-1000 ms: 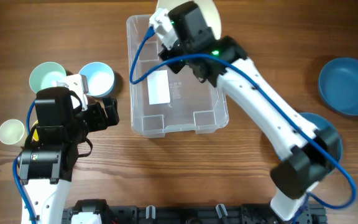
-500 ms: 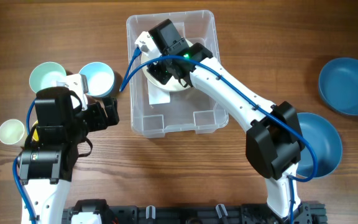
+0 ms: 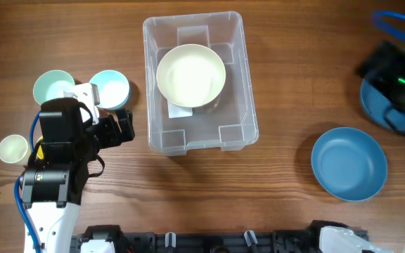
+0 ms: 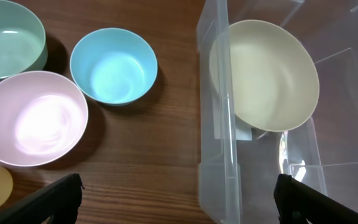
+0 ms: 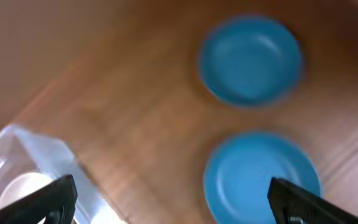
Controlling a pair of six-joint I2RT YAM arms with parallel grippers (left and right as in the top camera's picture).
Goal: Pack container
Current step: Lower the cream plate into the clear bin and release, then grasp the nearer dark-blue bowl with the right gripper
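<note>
The right gripper grabs the front dark blue bowl by its rim on the side away from the container (image 3: 239, 126) next, leaving the bowl's base free to pack inside.
The container (image 3: 239, 126), a clear rectangular bin, stands at the middle back of the table. A cream bowl (image 3: 190, 75) rests tilted inside its back half, free of both grippers. My left gripper (image 3: 121, 130) hovers left of the bin; in the left wrist view it (image 4: 179, 200) is open and empty above the bin's left wall (image 4: 219, 155), and the cream bowl (image 4: 266, 74) lies ahead of it. My right arm (image 3: 398, 84) is at the far right edge. In the blurred right wrist view the right gripper (image 5: 173, 199) is open and empty, high above the table.
Left of the bin stand a mint bowl (image 3: 51, 88), a light blue bowl (image 3: 111, 88), a pink bowl (image 4: 33, 118) and a small yellow cup (image 3: 13, 149). Two dark blue bowls sit at the right, one in front (image 3: 349, 163), one (image 3: 382, 112) partly under the right arm.
The right gripper carried the cream bowl down into the container, opened, let it go and swung away to the far right. The left arm has not moved.
</note>
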